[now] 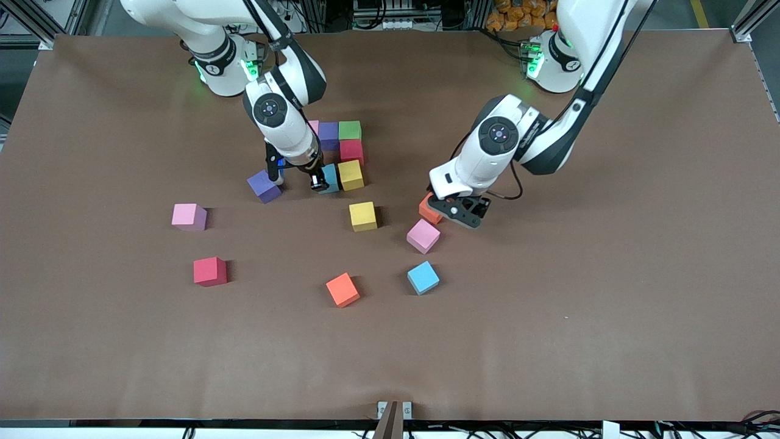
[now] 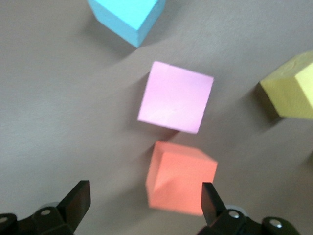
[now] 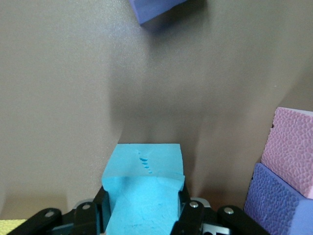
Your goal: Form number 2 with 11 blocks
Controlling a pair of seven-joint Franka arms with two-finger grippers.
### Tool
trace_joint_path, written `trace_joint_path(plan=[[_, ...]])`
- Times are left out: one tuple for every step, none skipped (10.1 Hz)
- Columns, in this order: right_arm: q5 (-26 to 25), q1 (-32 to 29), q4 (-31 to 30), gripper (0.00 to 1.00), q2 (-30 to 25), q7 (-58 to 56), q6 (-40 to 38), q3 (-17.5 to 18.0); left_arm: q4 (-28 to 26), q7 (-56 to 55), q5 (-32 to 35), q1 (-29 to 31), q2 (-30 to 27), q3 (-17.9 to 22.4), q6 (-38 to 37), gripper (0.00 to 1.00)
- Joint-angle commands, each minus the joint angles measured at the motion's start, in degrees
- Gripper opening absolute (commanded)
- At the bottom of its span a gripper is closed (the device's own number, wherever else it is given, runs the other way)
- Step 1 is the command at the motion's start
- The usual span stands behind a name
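My left gripper should next take hold of the orange block by two opposite sides, so that it can help form the number 2.
My right gripper is shut on a light blue block, held low beside the yellow block of a partial figure. That figure also holds red, green, purple and pink blocks. The right wrist view shows the light blue block pinched between the fingers. My left gripper stands open well above the table, over an orange block. In the left wrist view that orange block lies close to one finger.
Loose blocks lie nearer the camera: purple, pink, red, orange, yellow, pink and light blue. The pink one sits right next to the orange block under my left gripper.
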Motion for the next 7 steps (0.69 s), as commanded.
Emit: trace_joint_path(plan=[[0.85, 0.29, -0.98, 0.00, -0.23, 2.00, 2.41, 0.18, -2.24, -4.48, 1.13, -2.21, 2.05, -0.19, 6.96, 1.00], [0.85, 0.38, -0.89, 0.00, -0.23, 2.18, 2.41, 0.18, -3.12, -4.67, 1.13, -3.26, 2.66, -0.10, 8.38, 1.00], [0.85, 0.38, -0.89, 0.00, -0.23, 2.18, 2.41, 0.35, -4.09, -4.67, 1.21, -3.79, 2.75, -0.19, 8.66, 1.00], [0.85, 0.38, -0.81, 0.00, -0.23, 2.18, 2.41, 0.35, -5.23, -4.67, 4.61, -4.40, 2.41, -0.19, 8.66, 1.00], [0.85, 0.38, -0.80, 0.00, -0.23, 2.18, 2.50, 0.35, -5.50, -5.02, 10.65, -4.06, 2.58, -0.28, 8.66, 0.98], [0.85, 0.38, -0.80, 0.00, -0.23, 2.18, 2.50, 1.14, -5.85, -5.98, 12.71, -4.23, 2.84, -0.28, 8.66, 0.97], [0.85, 0.38, -0.80, 0.00, -0.23, 2.27, 2.50, 1.32, -6.29, -6.16, 13.25, -4.41, 2.84, -0.28, 8.66, 0.96]])
